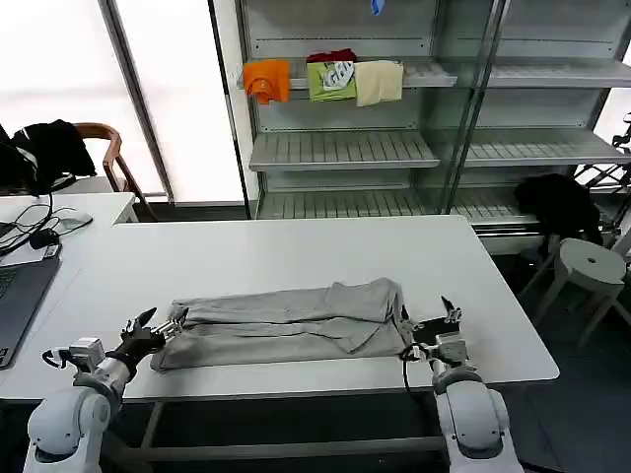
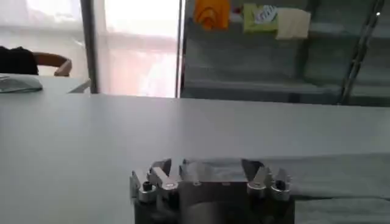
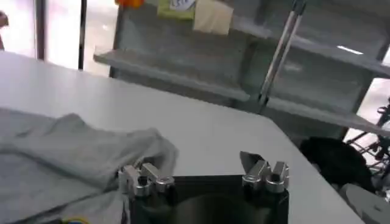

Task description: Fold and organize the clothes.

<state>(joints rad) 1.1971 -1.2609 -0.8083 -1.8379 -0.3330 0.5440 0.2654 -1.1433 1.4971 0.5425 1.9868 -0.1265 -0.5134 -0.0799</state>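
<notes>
The shirt lies flat in a long band (image 1: 286,323), so it should next be folded shorter before my left gripper moves it away to the left.
One of the clothes, a light grey shirt (image 1: 286,320), lies folded into a long band across the near part of the white table (image 1: 296,251). My left gripper (image 1: 163,320) is open at the band's left end, and the cloth's edge (image 2: 304,176) lies between its spread fingers (image 2: 161,173). At the right end my right gripper (image 1: 426,315) is open too. One of its fingers (image 3: 146,171) sits against the bunched cloth (image 3: 73,152), while the other stands over bare table. Neither gripper holds anything.
A laptop (image 1: 20,296) and cables lie on the side desk at left, beside a chair with a black garment (image 1: 54,148). Orange, green and cream garments (image 1: 325,81) hang on the shelf unit behind. A white stool (image 1: 590,266) and a black garment (image 1: 557,202) are at right.
</notes>
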